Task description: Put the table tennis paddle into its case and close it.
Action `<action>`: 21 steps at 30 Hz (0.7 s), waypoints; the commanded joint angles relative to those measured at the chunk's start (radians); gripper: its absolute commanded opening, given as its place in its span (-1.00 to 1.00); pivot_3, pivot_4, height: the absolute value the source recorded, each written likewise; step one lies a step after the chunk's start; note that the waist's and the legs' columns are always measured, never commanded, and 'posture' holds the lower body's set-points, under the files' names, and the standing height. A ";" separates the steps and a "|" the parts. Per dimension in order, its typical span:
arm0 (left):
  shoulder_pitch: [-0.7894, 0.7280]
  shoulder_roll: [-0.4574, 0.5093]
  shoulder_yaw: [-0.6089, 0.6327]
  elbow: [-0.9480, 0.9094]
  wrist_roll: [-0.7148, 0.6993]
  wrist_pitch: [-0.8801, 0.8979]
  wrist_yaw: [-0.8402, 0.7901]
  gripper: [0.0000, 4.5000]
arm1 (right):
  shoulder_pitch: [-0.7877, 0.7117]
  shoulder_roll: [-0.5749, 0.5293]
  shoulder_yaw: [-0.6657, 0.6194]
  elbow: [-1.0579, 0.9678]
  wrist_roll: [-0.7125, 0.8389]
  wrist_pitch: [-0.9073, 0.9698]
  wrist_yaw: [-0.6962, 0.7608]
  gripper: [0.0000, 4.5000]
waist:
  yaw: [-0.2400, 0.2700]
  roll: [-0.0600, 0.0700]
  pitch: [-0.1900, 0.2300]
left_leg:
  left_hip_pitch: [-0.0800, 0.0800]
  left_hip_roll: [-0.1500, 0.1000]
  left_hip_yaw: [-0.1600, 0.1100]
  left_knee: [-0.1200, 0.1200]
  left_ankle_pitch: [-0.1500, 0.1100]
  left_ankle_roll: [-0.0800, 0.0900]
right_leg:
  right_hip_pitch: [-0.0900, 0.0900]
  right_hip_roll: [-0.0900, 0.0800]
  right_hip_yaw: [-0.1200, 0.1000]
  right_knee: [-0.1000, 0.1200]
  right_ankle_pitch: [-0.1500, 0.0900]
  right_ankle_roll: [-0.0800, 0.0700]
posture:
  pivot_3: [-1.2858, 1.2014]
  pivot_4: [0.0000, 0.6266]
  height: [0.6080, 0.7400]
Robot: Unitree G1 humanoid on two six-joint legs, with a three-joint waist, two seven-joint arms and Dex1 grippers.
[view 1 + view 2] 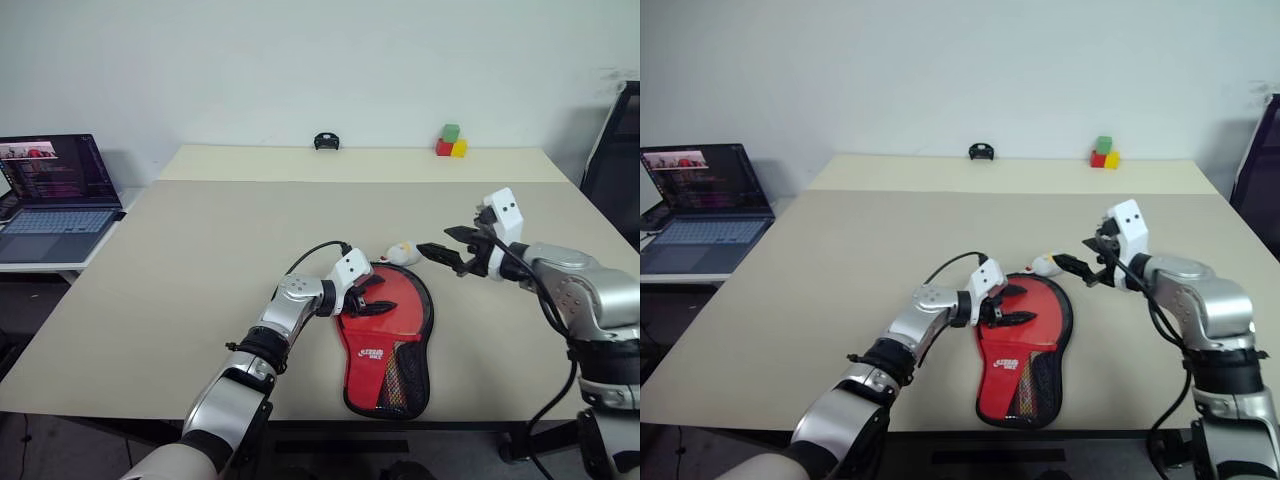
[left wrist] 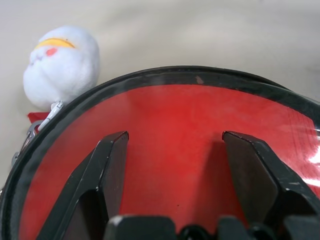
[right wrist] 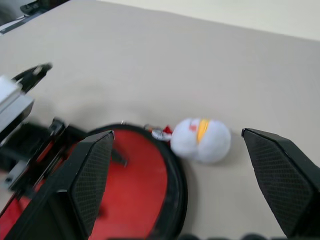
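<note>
I will pinch the white charm [image 3: 201, 140] with my right gripper next, because the zip lies flat along the case's rim [image 3: 176, 187] and only the plush charm sticks up from it.
The case [image 1: 388, 340] lies flat on the table [image 1: 200, 260], red side up, with white lettering and its black mesh pocket toward the near edge. A white plush charm [image 1: 402, 254] hangs from the zip at the case's far rim. My left gripper [image 1: 374, 297] is open and hovers low over the round red part of the case, a finger [image 2: 107, 165] to either side of the red face. My right gripper [image 1: 436, 241] is open in the air just right of the charm [image 3: 202, 140], pointing at it. The table tennis paddle is mostly hidden.
An open laptop [image 1: 55, 190] sits on a side table to the left. Red, green and yellow blocks [image 1: 451, 142] and a small black object [image 1: 326, 141] stand at the table's far edge. A dark chair [image 1: 615, 150] is at the right.
</note>
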 commanded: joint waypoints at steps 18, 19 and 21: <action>0.050 0.016 -0.059 0.007 0.044 0.031 -0.033 0.44 | -0.335 0.267 0.011 0.779 -0.201 -0.424 -0.120 1.00 | -0.006 0.001 -0.001 | 0.001 0.000 0.001 -0.001 0.000 0.000 | 0.000 0.000 0.001 0.001 0.000 0.000 | 0.03 -0.52 1.00; 0.051 0.017 -0.059 0.002 0.043 0.035 -0.035 0.44 | -0.350 0.278 0.013 0.825 -0.211 -0.447 -0.122 1.00 | -0.006 0.001 -0.001 | 0.001 0.000 0.001 -0.001 0.000 0.000 | -0.001 0.000 0.001 0.000 0.000 0.000 | 0.03 -0.52 1.00; 0.055 0.019 -0.059 -0.006 0.042 0.039 -0.038 0.44 | -0.378 0.295 0.009 0.907 -0.226 -0.487 -0.131 1.00 | -0.006 0.001 -0.001 | 0.001 0.000 0.001 -0.001 0.000 0.000 | -0.001 0.000 0.001 0.000 0.000 0.000 | 0.03 -0.52 1.00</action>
